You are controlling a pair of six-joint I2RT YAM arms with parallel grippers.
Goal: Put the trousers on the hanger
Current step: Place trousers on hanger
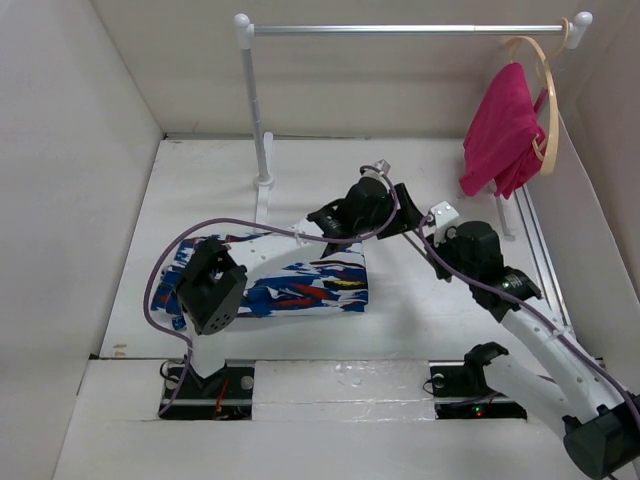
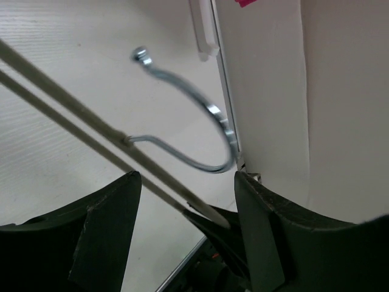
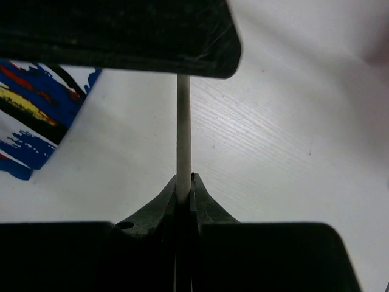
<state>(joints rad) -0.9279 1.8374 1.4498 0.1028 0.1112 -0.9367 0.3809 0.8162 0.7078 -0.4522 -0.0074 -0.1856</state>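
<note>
My left gripper grabs the hanger's hook-bearing wire [image 2: 159,171] beside the base of the hook next, since this leaves the other wire free for the trousers.
The trousers [image 1: 300,285] lie folded flat on the table in front of the left arm; a corner of the print also shows in the right wrist view [image 3: 36,118]. The hanger [image 2: 200,115] is held above the table, its metal hook pointing away and its two pale wire arms running diagonally. My right gripper [image 3: 185,182] is shut on one straight wire of the hanger [image 3: 183,134]. My left gripper [image 2: 186,180] is open, with the hanger wires passing between its spread fingers. In the top view both grippers, left [image 1: 345,215] and right [image 1: 415,222], meet just to the right of the trousers and hide most of the hanger.
A clothes rail [image 1: 400,30] spans the back on a white post [image 1: 258,110]. A wooden hanger [image 1: 548,100] with a pink garment [image 1: 505,130] hangs at its right end. White walls enclose the table on three sides. A metal track [image 1: 540,240] runs along the right.
</note>
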